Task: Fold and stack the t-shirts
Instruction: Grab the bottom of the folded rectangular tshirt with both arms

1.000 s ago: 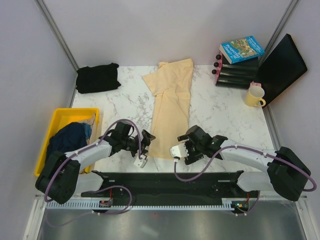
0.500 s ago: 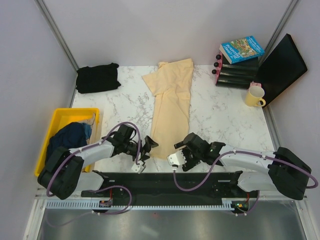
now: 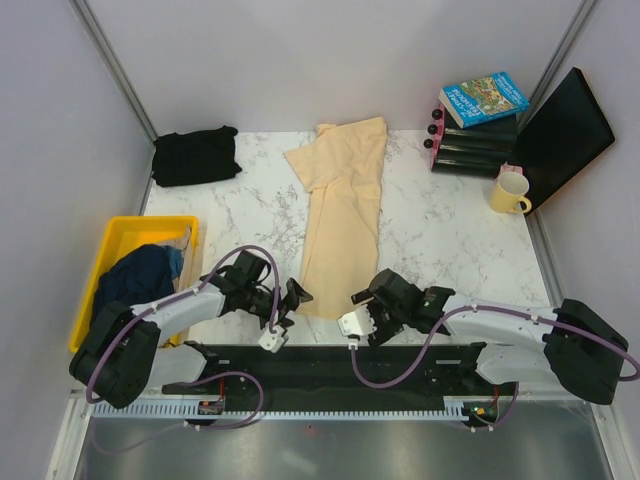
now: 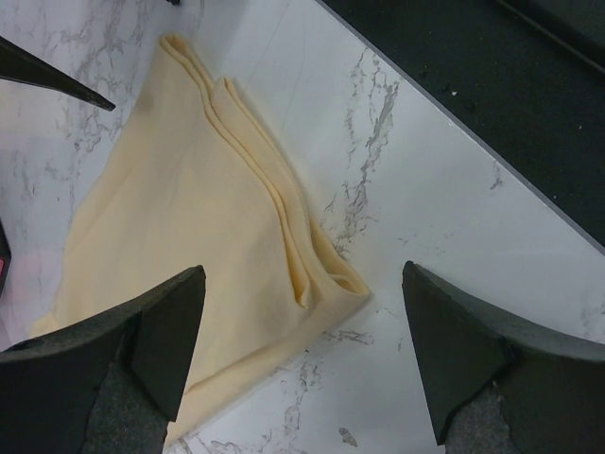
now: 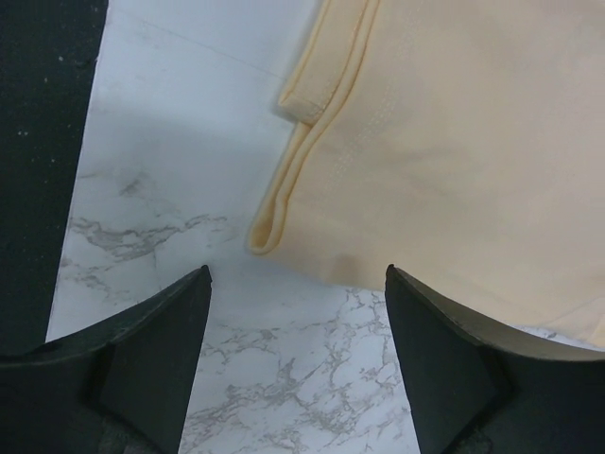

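My left gripper grabs the cream-yellow t-shirt's near hem corner (image 3: 304, 309) (image 4: 334, 290) next, opposite my right gripper's hem corner, to fold the t-shirt over itself.
The pale cream-yellow t-shirt (image 3: 340, 210) lies folded lengthwise in a long strip down the middle of the marble table. Its near hem shows in the left wrist view (image 4: 189, 236) and the right wrist view (image 5: 454, 142). My left gripper (image 3: 292, 306) is open just left of the hem's near-left corner, empty. My right gripper (image 3: 358, 306) is open just right of the near-right corner, empty. A black t-shirt (image 3: 195, 155) lies folded at the far left. A dark navy shirt (image 3: 135, 278) sits bunched in the yellow bin (image 3: 125, 232).
At the far right stand a yellow mug (image 3: 509, 192), a stack of black items with a blue book (image 3: 483, 98) on top, and a leaning black board (image 3: 562, 135). A black strip (image 3: 330, 365) runs along the table's near edge.
Both grippers have come down and toward the near edge, closing in on the two near corners of the cream-yellow shirt's hem. The shirt has not moved.
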You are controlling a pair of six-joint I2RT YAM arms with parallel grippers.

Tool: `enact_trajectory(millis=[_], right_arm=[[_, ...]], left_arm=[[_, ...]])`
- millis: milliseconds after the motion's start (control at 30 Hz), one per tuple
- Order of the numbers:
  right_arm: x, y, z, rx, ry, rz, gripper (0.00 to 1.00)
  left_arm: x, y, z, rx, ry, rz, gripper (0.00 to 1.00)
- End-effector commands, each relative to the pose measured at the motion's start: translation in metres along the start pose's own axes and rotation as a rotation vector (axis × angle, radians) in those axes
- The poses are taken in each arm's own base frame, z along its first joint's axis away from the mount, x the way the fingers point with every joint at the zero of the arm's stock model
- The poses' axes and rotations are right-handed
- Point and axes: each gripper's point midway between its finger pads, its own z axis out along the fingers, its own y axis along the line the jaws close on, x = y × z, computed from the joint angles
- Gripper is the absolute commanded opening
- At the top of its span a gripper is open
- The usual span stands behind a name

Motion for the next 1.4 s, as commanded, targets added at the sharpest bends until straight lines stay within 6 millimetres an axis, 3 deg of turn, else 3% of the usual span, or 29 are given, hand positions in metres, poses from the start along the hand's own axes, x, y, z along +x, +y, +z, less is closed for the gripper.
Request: enact_trajectory(millis=[0, 233, 333, 400, 433, 533, 567, 633, 667, 733, 767, 800, 833, 1000, 1133, 1167, 1233, 1367], right_arm=[[0.000, 0.005, 0.015, -0.032, 0.004, 0.030, 0.81], [0.000, 0.002, 0.021, -0.016, 0.009, 0.035, 0.68], [0.001, -0.001, 0.022, -0.015, 0.023, 0.048, 0.53], [0.002, -0.005, 0.021, -0.007, 0.036, 0.055, 0.44], [0.004, -0.004, 0.021, -0.011, 0.042, 0.060, 0.35], [0.005, -0.003, 0.019, -0.025, 0.057, 0.069, 0.21], [0.006, -0.005, 0.018, -0.021, 0.057, 0.073, 0.19], [0.005, -0.005, 0.016, -0.026, 0.058, 0.073, 0.15], [0.005, -0.006, 0.016, -0.026, 0.058, 0.071, 0.13], [0.004, -0.006, 0.015, -0.027, 0.058, 0.071, 0.09], [0.004, -0.008, 0.015, -0.024, 0.058, 0.078, 0.07], [0.004, -0.009, 0.014, -0.023, 0.059, 0.084, 0.05], [0.003, -0.011, 0.014, -0.022, 0.058, 0.089, 0.00], [-0.004, -0.029, 0.006, 0.008, 0.042, 0.163, 0.00], [-0.012, -0.049, -0.002, 0.006, 0.020, 0.250, 0.00], [-0.016, -0.063, -0.007, 0.029, 0.011, 0.269, 0.00], [-0.016, -0.070, -0.010, 0.026, 0.013, 0.296, 0.00], [-0.006, -0.103, -0.020, 0.090, 0.027, 0.342, 0.00]], left_arm=[[-0.006, -0.009, 0.006, 0.065, -0.045, 0.207, 0.91], [0.008, -0.001, 0.009, 0.082, -0.021, 0.160, 0.86], [0.015, 0.003, 0.011, 0.090, -0.010, 0.153, 0.80], [0.018, 0.008, 0.010, 0.087, -0.003, 0.157, 0.72], [0.021, 0.008, 0.011, 0.094, 0.003, 0.146, 0.67], [0.027, 0.009, 0.011, 0.110, 0.025, 0.144, 0.47], [0.029, 0.010, 0.011, 0.111, 0.030, 0.144, 0.38], [0.031, 0.009, 0.012, 0.120, 0.032, 0.130, 0.35], [0.031, 0.010, 0.012, 0.119, 0.032, 0.130, 0.26], [0.031, 0.011, 0.013, 0.120, 0.032, 0.125, 0.20], [0.031, 0.012, 0.013, 0.119, 0.032, 0.125, 0.05], [0.029, 0.013, 0.013, 0.116, 0.029, 0.107, 0.02], [0.028, 0.017, 0.013, 0.107, 0.025, 0.102, 0.02], [0.027, 0.041, 0.005, 0.049, 0.040, -0.001, 0.02], [0.025, 0.079, -0.008, -0.029, 0.052, -0.100, 0.02], [0.025, 0.086, -0.010, -0.044, 0.055, -0.123, 0.02], [0.027, 0.104, -0.017, -0.075, 0.074, -0.169, 0.02], [0.038, 0.121, -0.026, -0.100, 0.134, -0.199, 0.02]])
